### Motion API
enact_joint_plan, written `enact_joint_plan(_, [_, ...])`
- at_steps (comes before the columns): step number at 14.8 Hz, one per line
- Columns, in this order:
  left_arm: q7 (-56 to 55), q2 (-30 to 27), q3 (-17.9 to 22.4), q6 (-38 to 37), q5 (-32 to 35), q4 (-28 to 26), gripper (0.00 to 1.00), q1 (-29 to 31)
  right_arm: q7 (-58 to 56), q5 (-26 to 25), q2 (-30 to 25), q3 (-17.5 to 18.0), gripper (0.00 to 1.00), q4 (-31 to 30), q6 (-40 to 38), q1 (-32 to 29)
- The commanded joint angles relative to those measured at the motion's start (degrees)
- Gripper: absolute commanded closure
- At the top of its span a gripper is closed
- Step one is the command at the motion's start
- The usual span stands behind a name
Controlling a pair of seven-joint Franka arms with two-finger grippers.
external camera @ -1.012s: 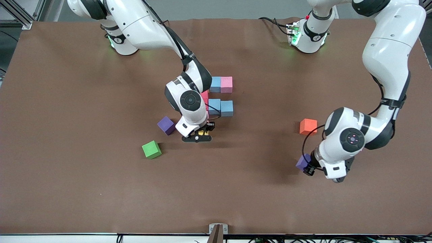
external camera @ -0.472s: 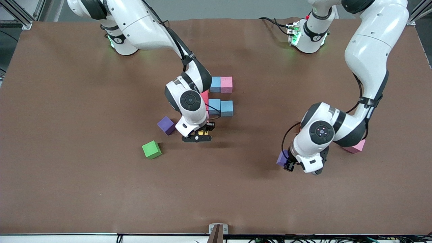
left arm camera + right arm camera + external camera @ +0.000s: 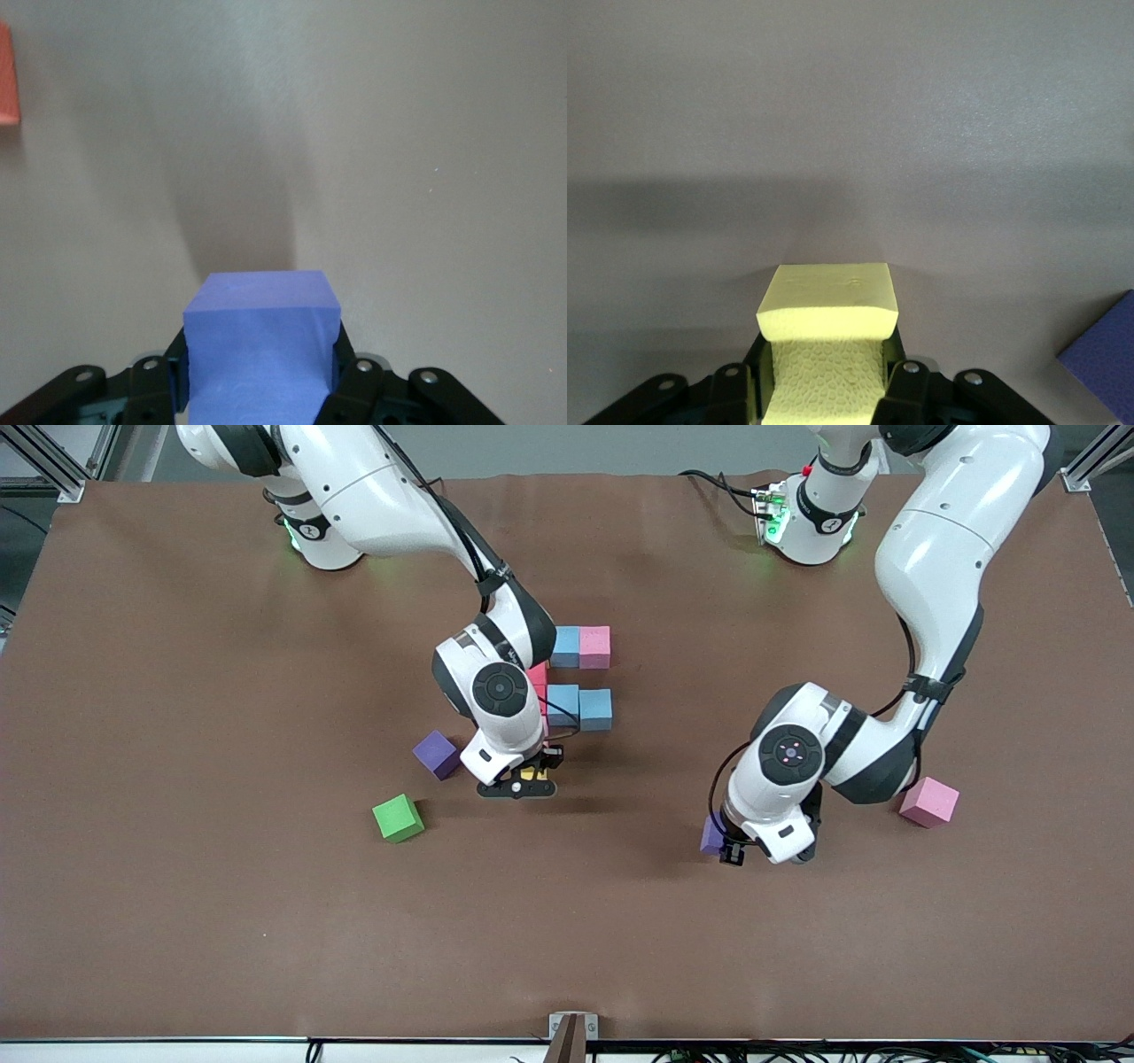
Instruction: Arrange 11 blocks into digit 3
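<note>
The robot's right gripper needs to release the yellow block now, since the yellow block is low, in line below the pink block, and would stand if the gripper opened.
My left gripper (image 3: 724, 847) is shut on a purple block (image 3: 711, 836), which fills the space between its fingers in the left wrist view (image 3: 262, 332), over bare table. My right gripper (image 3: 524, 779) is shut on a yellow block (image 3: 828, 305), held low beside a loose purple block (image 3: 436, 754). The partial figure lies by the right wrist: a light blue block (image 3: 565, 646) touching a pink one (image 3: 594, 646), two more light blue blocks (image 3: 563, 704) (image 3: 595, 708), and a pink-red edge (image 3: 538, 676) mostly hidden under the arm.
A green cube (image 3: 398, 817) lies nearer the camera than the loose purple block. A pink block (image 3: 928, 802) sits toward the left arm's end of the table. An orange-red edge (image 3: 7, 75) shows in the left wrist view.
My left arm has carried the purple block toward the middle of the table, uncovering the pink block and covering the orange cube. The right arm has not moved.
</note>
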Motion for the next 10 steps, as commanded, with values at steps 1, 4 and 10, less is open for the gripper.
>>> enact_joint_plan(1, [-4.29,-0.41,0.61,-0.61,1.19,0.01,0.46,-1.23,3.7,-1.2,-0.11,-0.38,0.71,-0.89,0.78,0.56])
enact_joint_plan(4, [-4.38,-0.32,0.61,-0.34,1.1,0.01,0.46,-1.23,5.13,-1.47,0.41,-0.38,0.0,-0.53,0.86,0.56])
enact_joint_plan(10, [-7.61,0.29,0.79,-0.34,-0.66,0.19,0.46,-2.36,4.16,-3.84,0.24,-0.38,0.0,-0.27,0.51,0.03])
